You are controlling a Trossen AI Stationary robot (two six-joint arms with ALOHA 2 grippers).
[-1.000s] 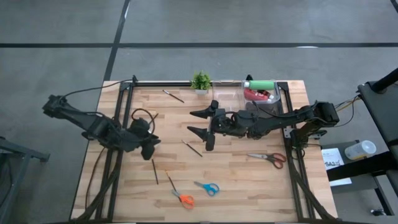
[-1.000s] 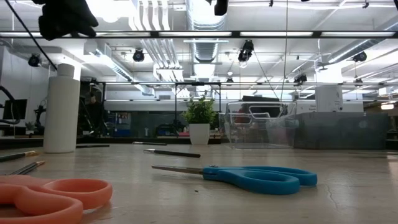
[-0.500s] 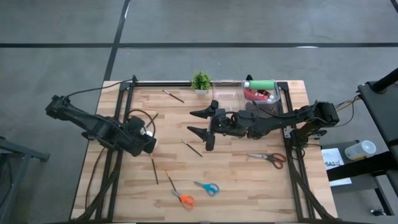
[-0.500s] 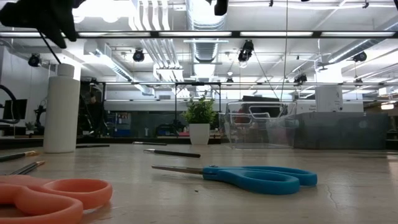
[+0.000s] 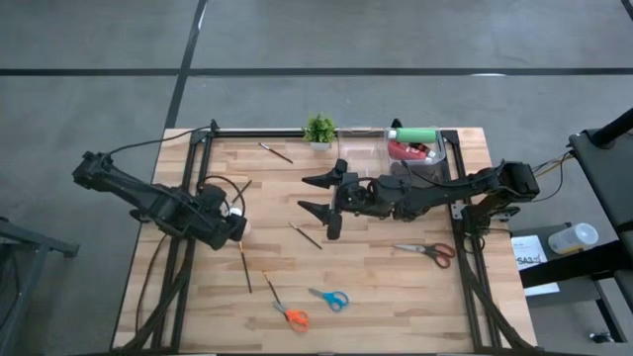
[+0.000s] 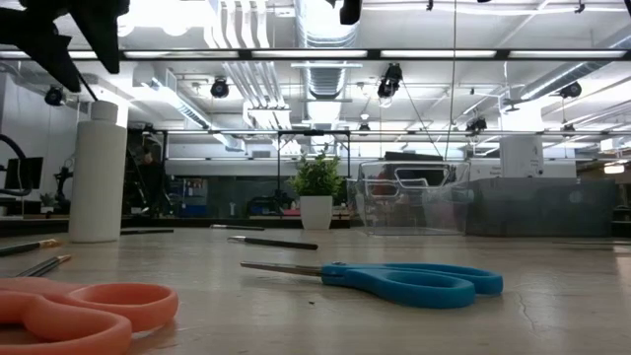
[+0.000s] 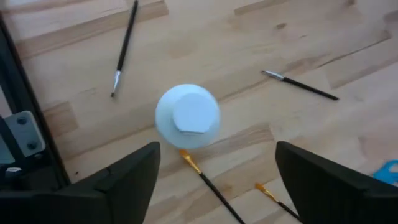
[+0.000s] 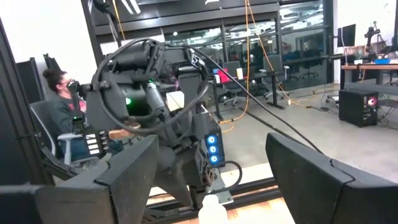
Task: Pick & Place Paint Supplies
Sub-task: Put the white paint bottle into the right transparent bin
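Observation:
My left gripper grabs the bottle by its round body next. This leaves the white squeeze bottle's cap free on the way to the clear bin.
A white squeeze bottle (image 7: pixel 187 116) stands upright on its base on the wooden table (image 5: pixel 396 287), left of the middle, and also shows in the low view (image 6: pixel 97 173). My left gripper (image 7: pixel 214 165) hangs open above it, fingers spread to either side of its cap, touching nothing. Thin brushes (image 5: pixel 306 235) (image 5: pixel 245 272) (image 5: pixel 277 152) lie flat on the wood. My right gripper (image 5: pixel 318 196) hovers open over the table's middle with nothing between its fingers. A green bottle (image 5: pixel 413 133) and a red one (image 5: pixel 410 150) lie in the clear bin (image 5: pixel 445 158) at the far right.
A small potted plant (image 5: pixel 318 129) stands at the far edge beside the bin. Orange scissors (image 5: pixel 292 316) and blue scissors (image 5: pixel 328 298) lie near the front edge, red-handled scissors (image 5: pixel 427 251) at the right. A black frame rail (image 5: pixel 198 188) runs along the left side.
My left gripper has opened wide above the white bottle and drawn slightly toward the table's left edge. The bottle has stayed standing where it was.

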